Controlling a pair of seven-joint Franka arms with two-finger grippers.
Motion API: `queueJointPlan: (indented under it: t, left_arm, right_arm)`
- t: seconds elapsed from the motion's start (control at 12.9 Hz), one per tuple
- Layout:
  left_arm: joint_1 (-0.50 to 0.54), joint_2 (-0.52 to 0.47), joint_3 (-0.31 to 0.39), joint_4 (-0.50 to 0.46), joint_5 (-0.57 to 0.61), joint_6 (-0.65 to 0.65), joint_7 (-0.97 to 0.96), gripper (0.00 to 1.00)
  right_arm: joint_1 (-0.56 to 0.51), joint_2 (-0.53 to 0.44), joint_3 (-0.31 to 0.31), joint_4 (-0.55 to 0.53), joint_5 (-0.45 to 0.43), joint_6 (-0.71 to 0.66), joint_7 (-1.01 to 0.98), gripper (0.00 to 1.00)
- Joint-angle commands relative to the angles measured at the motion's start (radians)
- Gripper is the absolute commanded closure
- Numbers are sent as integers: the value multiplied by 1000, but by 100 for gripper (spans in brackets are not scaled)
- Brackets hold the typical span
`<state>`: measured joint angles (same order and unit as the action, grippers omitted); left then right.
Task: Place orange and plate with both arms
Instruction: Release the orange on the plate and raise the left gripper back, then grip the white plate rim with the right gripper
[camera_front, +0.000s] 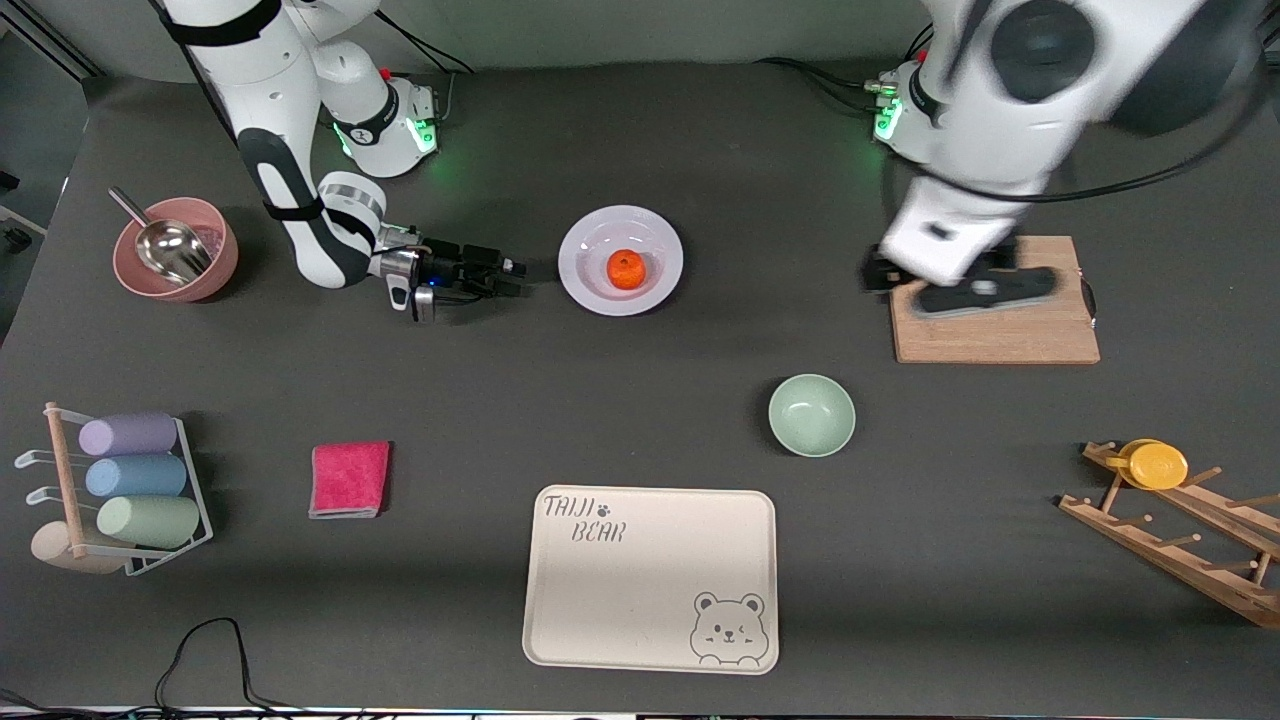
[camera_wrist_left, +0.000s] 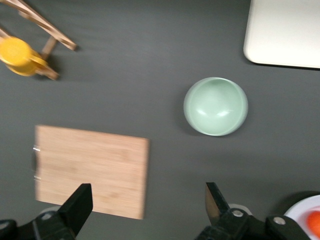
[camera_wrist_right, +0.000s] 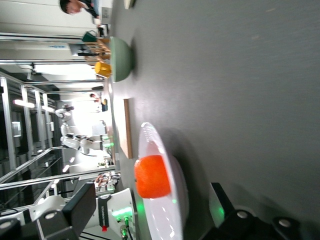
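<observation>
My right gripper should take hold of the plate by its rim (camera_front: 566, 262) next. Then it can put the plate with the orange on the cream tray (camera_front: 651, 580).
The orange (camera_front: 626, 268) lies in the recessed centre of the white-lavender plate (camera_front: 620, 228), in the middle of the table nearer the robots' bases. My right gripper (camera_front: 518, 278) is low over the table beside the plate, toward the right arm's end, pointing at it. In the right wrist view the plate (camera_wrist_right: 172, 210) and orange (camera_wrist_right: 152, 176) sit just ahead of the open right gripper (camera_wrist_right: 150, 212), apart from its fingers. My left gripper (camera_front: 935, 288) hangs open and empty over the edge of the wooden cutting board (camera_front: 1000, 335). The left wrist view shows that gripper (camera_wrist_left: 148, 202) open.
A pale-green bowl (camera_front: 812, 415) and a cream bear-printed tray (camera_front: 650, 577) sit nearer the front camera. A pink bowl with a metal scoop (camera_front: 175, 250), a red cloth (camera_front: 349, 478) and a cup rack (camera_front: 120, 490) are toward the right arm's end. A wooden rack with a yellow cup (camera_front: 1160, 465) is toward the left arm's end.
</observation>
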<state>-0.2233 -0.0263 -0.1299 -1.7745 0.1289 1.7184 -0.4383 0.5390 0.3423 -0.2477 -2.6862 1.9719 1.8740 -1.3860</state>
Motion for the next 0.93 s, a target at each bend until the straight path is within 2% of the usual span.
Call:
queueJointPlan:
  t: [0.0, 0.15, 0.31, 0.85]
  left_arm:
    - [120, -63, 32, -25, -20, -19, 253, 0]
    - [156, -86, 100, -23, -60, -25, 399, 0]
    - [157, -106, 171, -26, -112, -51, 455, 0]
    - [157, -149, 174, -57, -112, -95, 454, 0]
  right_arm:
    - [80, 36, -4, -3, 122, -56, -100, 0]
    - [119, 53, -4, -3, 171, -96, -131, 0]
    - [128, 58, -4, -3, 176, -105, -172, 0]
    - [196, 115, -1, -3, 264, -136, -289, 0]
